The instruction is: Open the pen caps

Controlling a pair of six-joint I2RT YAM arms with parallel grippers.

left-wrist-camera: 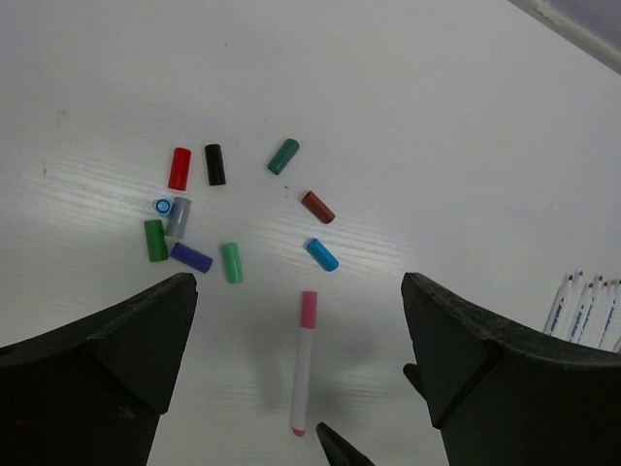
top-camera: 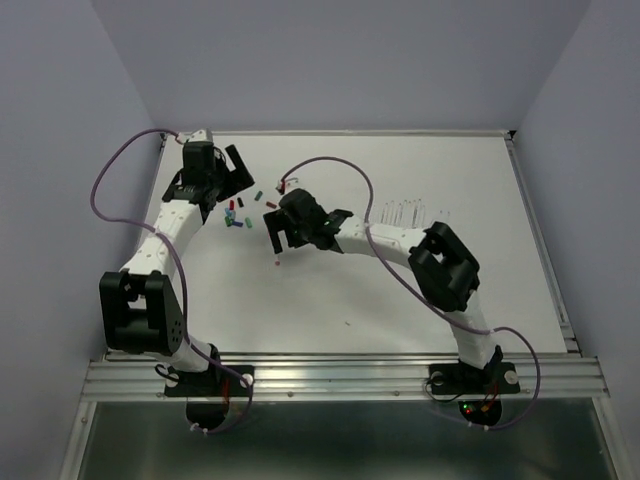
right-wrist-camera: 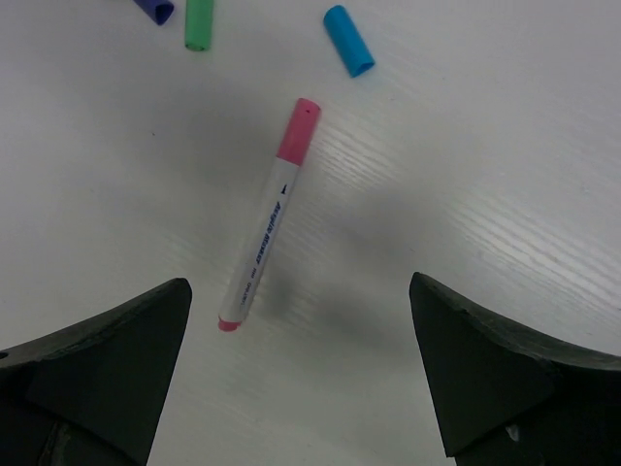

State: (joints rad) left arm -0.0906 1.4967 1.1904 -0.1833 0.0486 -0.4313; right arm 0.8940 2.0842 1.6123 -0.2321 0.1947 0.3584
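Note:
My right gripper grabs the white pen by its white body (right-wrist-camera: 260, 240) next, and leaves the pink cap (right-wrist-camera: 298, 129) for the left gripper to open.
A white pen (right-wrist-camera: 260, 243) with its pink cap (right-wrist-camera: 298, 129) on lies flat on the table; it also shows in the left wrist view (left-wrist-camera: 303, 364). My right gripper (right-wrist-camera: 300, 282) hovers open and empty just above it, jaws wide either side. Several loose caps lie in a cluster: red (left-wrist-camera: 179, 168), black (left-wrist-camera: 214, 164), teal (left-wrist-camera: 283, 155), brown (left-wrist-camera: 317, 207), blue (left-wrist-camera: 322, 254), green (left-wrist-camera: 231, 262), purple (left-wrist-camera: 191, 256). My left gripper (left-wrist-camera: 298, 282) is open and empty, raised above the cluster (top-camera: 235, 214). In the top view the right gripper (top-camera: 283, 238) is right of the caps.
A row of uncapped white pens (top-camera: 410, 212) lies right of the right gripper, also at the left wrist view's right edge (left-wrist-camera: 587, 311). The table's back edge (top-camera: 360, 133) meets the wall. Cables loop over both arms.

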